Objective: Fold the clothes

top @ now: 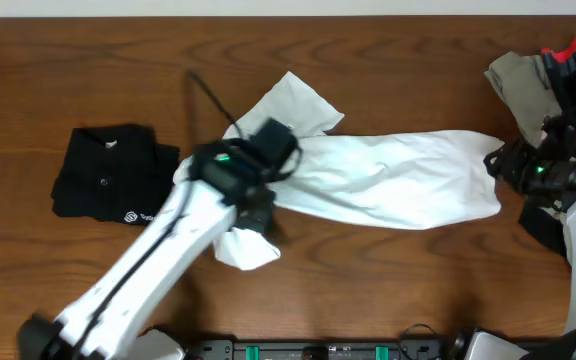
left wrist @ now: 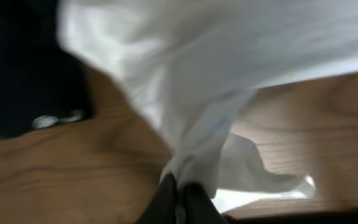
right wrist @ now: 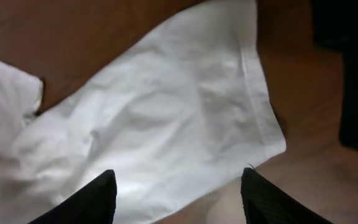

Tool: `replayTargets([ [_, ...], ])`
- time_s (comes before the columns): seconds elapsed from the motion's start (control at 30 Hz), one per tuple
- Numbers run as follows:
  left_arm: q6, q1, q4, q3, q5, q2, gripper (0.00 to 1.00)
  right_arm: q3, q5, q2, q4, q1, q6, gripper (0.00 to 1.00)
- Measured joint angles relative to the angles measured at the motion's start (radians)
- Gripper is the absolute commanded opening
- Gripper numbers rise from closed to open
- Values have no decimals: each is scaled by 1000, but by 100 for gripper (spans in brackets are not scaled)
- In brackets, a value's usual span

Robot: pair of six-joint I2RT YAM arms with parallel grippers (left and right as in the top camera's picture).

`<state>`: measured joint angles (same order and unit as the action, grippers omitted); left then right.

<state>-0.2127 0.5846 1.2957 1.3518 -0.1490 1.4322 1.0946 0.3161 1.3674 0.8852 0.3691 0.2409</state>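
Note:
Next, my right gripper takes hold of the hem end, opposite my left gripper, to pull the white T-shirt [top: 388, 180] straight for folding.
The white T-shirt [top: 388, 180] lies stretched across the middle of the table, folded lengthwise, one sleeve pointing to the far side and another at the front left. My left gripper [top: 258, 215] is shut on a bunch of the white T-shirt's cloth [left wrist: 197, 155] near its left end and lifts it off the wood. My right gripper [right wrist: 176, 186] is open, its fingers above the shirt's right hem [right wrist: 253, 93], not touching it; it shows in the overhead view [top: 503, 165]. No print shows.
A folded black garment [top: 113, 172] with a small white logo lies at the left, also seen in the left wrist view [left wrist: 17, 68]. A pile of khaki, red and black clothes [top: 543, 75] sits at the far right behind the right arm.

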Motion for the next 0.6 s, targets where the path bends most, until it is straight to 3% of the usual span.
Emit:
replayTargets([
  [0.27,0,-136,34,5,-43,-129,6,-19,5,1,69,-102,0,65],
  [0.6,0,-196,-74,4,-55,-146,6,-280,6,19,-37,-307,37,71],
])
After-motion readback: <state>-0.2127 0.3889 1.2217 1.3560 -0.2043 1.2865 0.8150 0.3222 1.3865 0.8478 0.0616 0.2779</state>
